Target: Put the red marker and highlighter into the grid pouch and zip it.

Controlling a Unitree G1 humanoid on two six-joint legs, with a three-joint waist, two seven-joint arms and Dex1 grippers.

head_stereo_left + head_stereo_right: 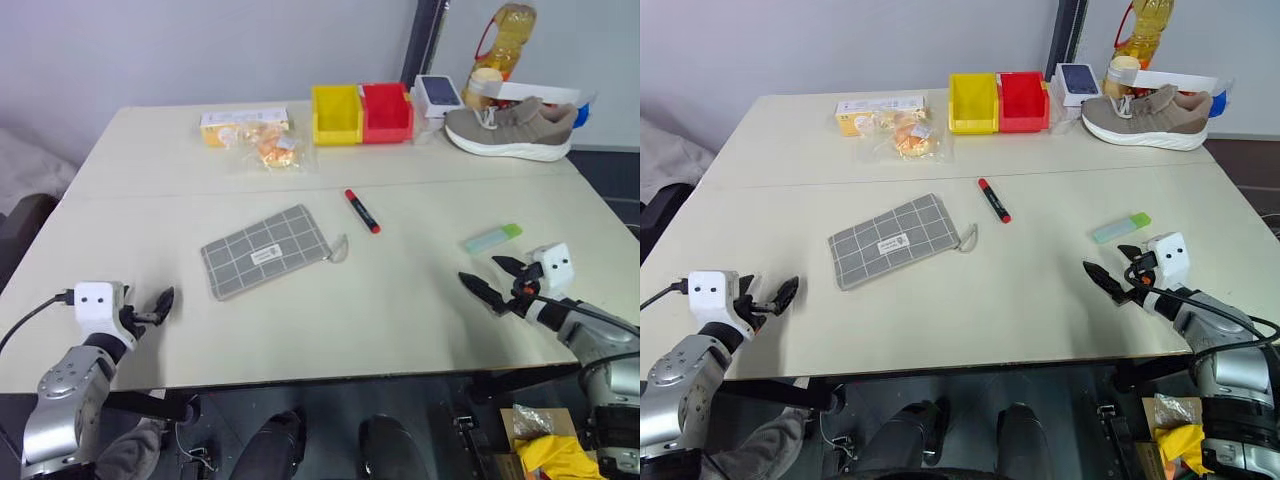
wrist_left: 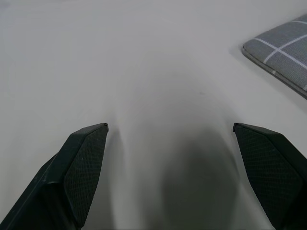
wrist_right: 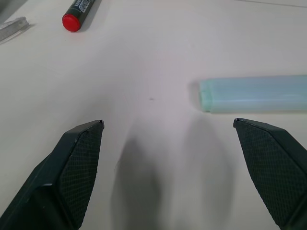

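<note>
My left gripper grabs the pouch [image 1: 266, 250] by its end [image 1: 215, 271] opposite the zipper pull next, to hold it for loading.
The grey grid pouch [image 1: 266, 250] lies flat near the middle of the table, its zipper pull toward the right. Beyond it and to the right lies the red marker [image 1: 362, 211]. The pale mint highlighter [image 1: 492, 238] with its lime cap rests at the right side. My right gripper [image 1: 482, 272] is open and empty just in front of the highlighter [image 3: 254, 93], with the marker [image 3: 79, 9] farther off. My left gripper [image 1: 160, 305] is open and empty near the front left edge, to the left of the pouch [image 2: 283, 48].
Along the back stand a yellow bin [image 1: 336, 113] and a red bin [image 1: 387, 111], a clear snack bag [image 1: 268, 145], a yellow box [image 1: 240, 122], a beige shoe [image 1: 510, 128], a phone box [image 1: 438, 92] and an oil bottle [image 1: 505, 35].
</note>
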